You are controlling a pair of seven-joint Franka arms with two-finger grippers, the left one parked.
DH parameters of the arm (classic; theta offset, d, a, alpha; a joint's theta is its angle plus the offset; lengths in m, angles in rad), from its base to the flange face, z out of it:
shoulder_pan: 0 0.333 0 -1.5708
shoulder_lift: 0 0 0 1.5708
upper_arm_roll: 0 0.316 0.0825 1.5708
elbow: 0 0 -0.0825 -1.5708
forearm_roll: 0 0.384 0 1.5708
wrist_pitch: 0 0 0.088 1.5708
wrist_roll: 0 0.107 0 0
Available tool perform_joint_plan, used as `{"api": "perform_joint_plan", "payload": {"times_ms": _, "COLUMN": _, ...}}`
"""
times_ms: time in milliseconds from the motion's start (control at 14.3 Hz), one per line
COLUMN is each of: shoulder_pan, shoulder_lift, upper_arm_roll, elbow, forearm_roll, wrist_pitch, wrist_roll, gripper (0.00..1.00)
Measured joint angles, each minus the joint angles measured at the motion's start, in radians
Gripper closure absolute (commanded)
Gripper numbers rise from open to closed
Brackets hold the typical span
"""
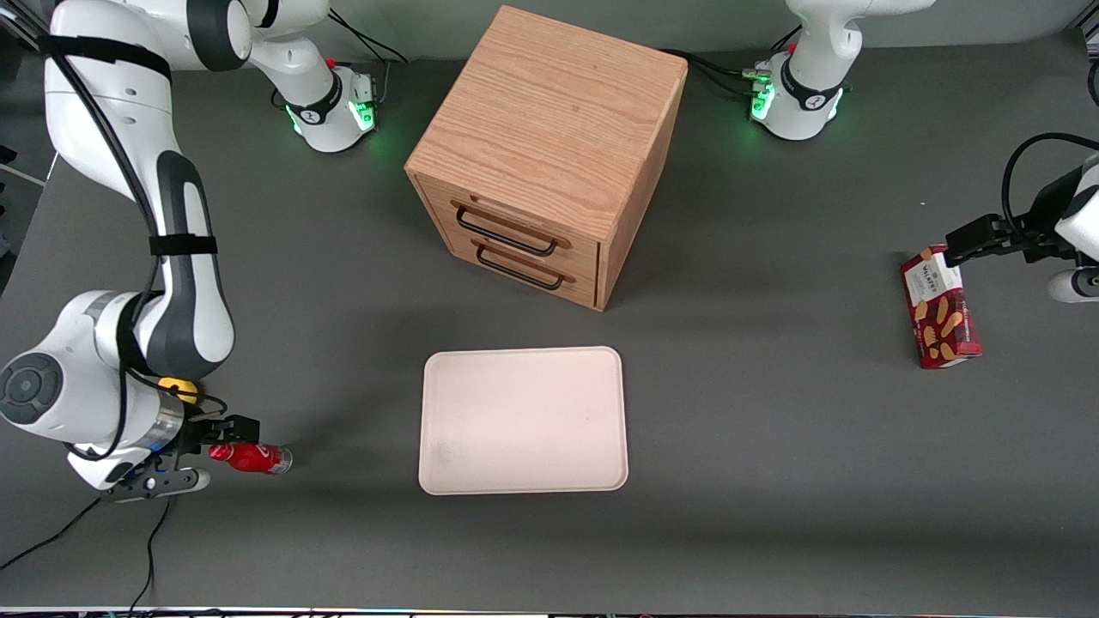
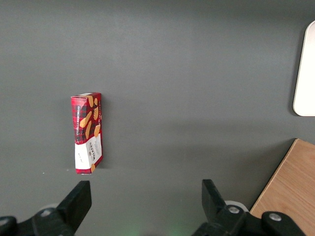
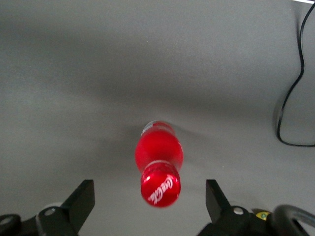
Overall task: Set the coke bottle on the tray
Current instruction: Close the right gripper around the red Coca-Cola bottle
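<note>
My right gripper will next grab the bottle by its cap end (image 1: 221,452) to put the coke bottle on the tray (image 1: 524,421).
The coke bottle (image 1: 253,457), small and red with a red cap and a clear base, is on the grey table toward the working arm's end, well apart from the tray. My right gripper (image 1: 212,453) is open, with its cap between the fingertips and no contact. In the right wrist view the bottle (image 3: 158,150) shows cap-first, the white-script cap facing the camera, and the gripper (image 3: 150,191) has one finger wide on each side. The cream-white tray (image 1: 524,421) lies flat mid-table and holds nothing; its rim also shows in the left wrist view (image 2: 306,73).
A wooden two-drawer cabinet (image 1: 549,154) stands farther from the front camera than the tray. A red biscuit box (image 1: 940,311) (image 2: 87,132) lies toward the parked arm's end. A small yellow lump (image 1: 181,389) sits beside my arm. A black cable (image 3: 290,98) lies near the bottle.
</note>
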Motion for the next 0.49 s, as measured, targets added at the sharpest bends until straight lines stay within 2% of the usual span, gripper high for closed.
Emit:
{"api": "perform_joint_plan", "payload": {"times_ms": 70, "shoulder_pan": 0.0, "shoulder_lift": 0.006, "upper_arm_roll": 0.0, "elbow": 0.001, "forearm_roll": 0.0, "wrist_pitch": 0.006, "wrist_roll": 0.0, "gripper": 0.03}}
{"api": "perform_joint_plan", "payload": {"times_ms": 419, "shoulder_pan": 0.0, "shoulder_lift": 0.02, "upper_arm_roll": -0.001, "elbow": 0.007, "forearm_roll": 0.0, "wrist_pitch": 0.017, "wrist_roll": -0.028, "gripper": 0.45}}
{"api": "perform_joint_plan", "payload": {"times_ms": 488, "shoulder_pan": 0.0, "shoulder_lift": 0.022, "upper_arm_roll": -0.002, "elbow": 0.007, "forearm_roll": 0.001, "wrist_pitch": 0.017, "wrist_roll": -0.029, "gripper": 0.5}}
